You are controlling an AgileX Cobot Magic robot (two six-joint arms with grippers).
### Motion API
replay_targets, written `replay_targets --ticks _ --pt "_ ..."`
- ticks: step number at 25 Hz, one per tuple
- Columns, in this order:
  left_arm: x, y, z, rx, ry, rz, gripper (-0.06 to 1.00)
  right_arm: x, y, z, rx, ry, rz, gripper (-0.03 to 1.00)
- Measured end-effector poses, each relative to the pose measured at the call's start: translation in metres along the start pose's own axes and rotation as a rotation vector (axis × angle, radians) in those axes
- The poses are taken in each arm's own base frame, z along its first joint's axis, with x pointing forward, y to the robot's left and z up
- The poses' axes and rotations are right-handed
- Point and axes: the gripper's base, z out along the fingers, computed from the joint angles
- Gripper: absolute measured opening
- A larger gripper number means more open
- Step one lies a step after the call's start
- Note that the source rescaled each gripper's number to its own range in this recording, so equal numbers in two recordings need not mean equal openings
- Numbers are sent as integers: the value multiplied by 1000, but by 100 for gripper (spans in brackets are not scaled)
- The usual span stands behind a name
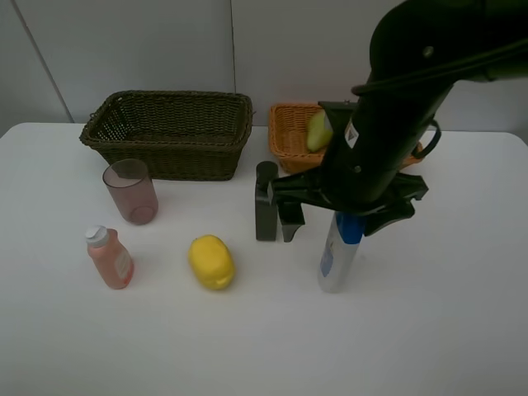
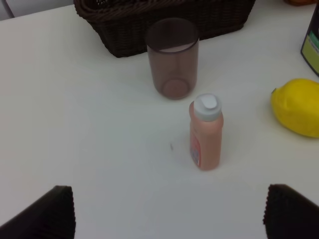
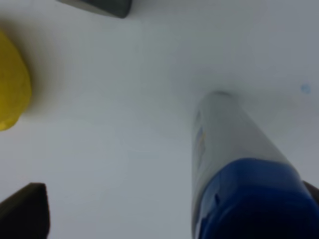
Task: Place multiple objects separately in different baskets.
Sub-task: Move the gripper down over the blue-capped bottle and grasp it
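Note:
The blue-capped bottle should go into the dark wicker basket (image 1: 169, 132), so my right gripper should grab it next by its body (image 1: 339, 249) beside the bottle's cap.
The white blue-capped bottle (image 1: 337, 257) (image 3: 229, 144) stands right of centre. My right gripper (image 1: 340, 221) (image 3: 169, 211) is open, its fingers wide apart on either side of the blue cap, not touching it. The dark green bottle (image 1: 266, 202) (image 2: 311, 45) stands just to the left. The lemon (image 1: 212, 261) (image 2: 298, 107) (image 3: 12, 84), pink bottle (image 1: 110, 257) (image 2: 205, 132) and pink cup (image 1: 130, 191) (image 2: 172, 57) stand on the left. My left gripper (image 2: 169, 214) is open and empty, short of the pink bottle. The pear (image 1: 318, 130) lies in the light orange basket (image 1: 285, 136). The orange and avocado are hidden.
The dark wicker basket (image 1: 169, 136) (image 2: 124, 35) stands at the back left, behind the cup. My right arm (image 1: 412, 91) covers much of the orange basket. The white table (image 1: 247, 346) runs bare along the front.

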Motion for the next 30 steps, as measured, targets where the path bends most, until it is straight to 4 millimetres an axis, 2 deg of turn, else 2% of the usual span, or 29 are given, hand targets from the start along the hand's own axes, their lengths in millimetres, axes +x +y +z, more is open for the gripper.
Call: replay_targets --ticks 5,20,30 --pt "0 0 0 0 0 0 100 -2 -4 2 44 -24 29 100" --pt "0 0 0 0 0 0 100 -9 -7 29 99 11 33 100" --pt "0 0 0 0 0 0 100 -10 -7 30 92 2 15 100"
